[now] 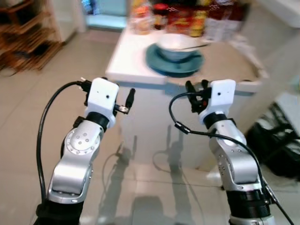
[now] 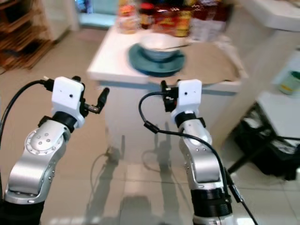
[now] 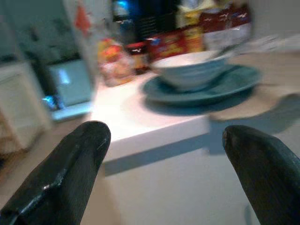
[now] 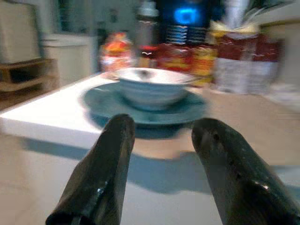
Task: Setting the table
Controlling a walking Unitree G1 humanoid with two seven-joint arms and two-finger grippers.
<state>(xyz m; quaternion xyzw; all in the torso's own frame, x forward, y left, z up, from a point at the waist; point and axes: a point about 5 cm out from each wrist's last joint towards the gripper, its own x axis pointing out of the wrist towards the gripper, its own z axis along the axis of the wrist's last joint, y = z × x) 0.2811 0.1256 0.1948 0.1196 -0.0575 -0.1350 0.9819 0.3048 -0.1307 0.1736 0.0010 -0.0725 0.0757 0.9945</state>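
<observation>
Next, my right gripper grabs the spoon by the end of its handle jutting past the bowl's rim point(image 1: 200, 46), since the bowl's side point(image 1: 176, 54) surrounds the spoon's head.
A white table point(image 1: 125, 65) stands in front of me. On it a teal plate point(image 1: 174, 63) carries a pale bowl point(image 1: 174, 46) with a spoon point(image 1: 194, 45) resting in it. My left gripper point(image 1: 108, 87) is raised before the table's near edge, open, with nothing between its fingers point(image 3: 70, 159). My right gripper point(image 1: 197, 86) hovers just in front of the edge near the plate, also open and empty. Past the right fingers point(image 4: 117, 150) the bowl point(image 4: 150, 86) lies straight ahead.
Jars and food packets point(image 1: 187, 18) line the table's far side, and a tan mat point(image 1: 229, 61) covers its right part. A wooden shelf point(image 1: 23, 37) stands far left. A black bag point(image 1: 276, 145) lies on the floor at right, beside a white counter point(image 2: 276, 14).
</observation>
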